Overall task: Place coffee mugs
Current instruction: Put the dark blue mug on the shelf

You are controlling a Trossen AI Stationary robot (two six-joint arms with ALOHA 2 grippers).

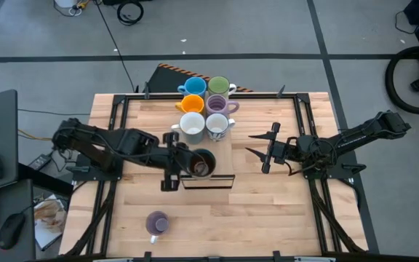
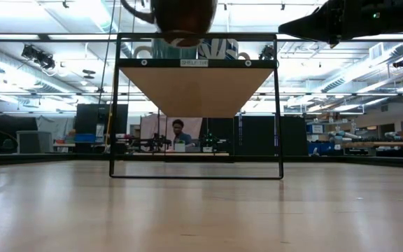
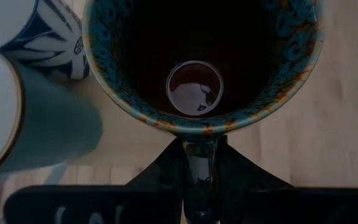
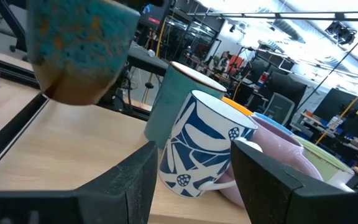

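The dark mug still hangs above the near end of the shelf board, so my left gripper should keep hold of the mug and move it about 5 cm toward the other mugs and about 4 cm down before it lets go.
My left gripper (image 1: 184, 161) is shut on the dark brown-black mug (image 1: 202, 163), which is mottled teal outside (image 4: 79, 50) and hangs over the near end of the raised wooden shelf (image 1: 224, 149). Six mugs stand on the shelf's far part: blue (image 1: 195, 87), green (image 1: 218, 86), orange (image 1: 192, 104), lilac (image 1: 219, 106), teal (image 1: 192, 125) and white with blue pattern (image 1: 217, 126). A second lilac mug (image 1: 156, 223) stands on the table near the near edge. My right gripper (image 1: 268, 153) waits open to the right of the shelf. My left gripper pinches the dark mug's handle (image 3: 199, 163) between its two fingers (image 3: 160, 168), slanting steeply down from above. The mug's mouth faces up. In the low view its base (image 2: 184, 35) hangs clear above the shelf's top board.
The shelf stands on a black wire frame (image 2: 196, 175) in the table's middle. The teal mug (image 3: 17, 112) and the patterned mug (image 3: 48, 37) stand close beside the held mug. Bare tabletop lies left, right and near of the shelf. A person sits far behind (image 2: 179, 134).
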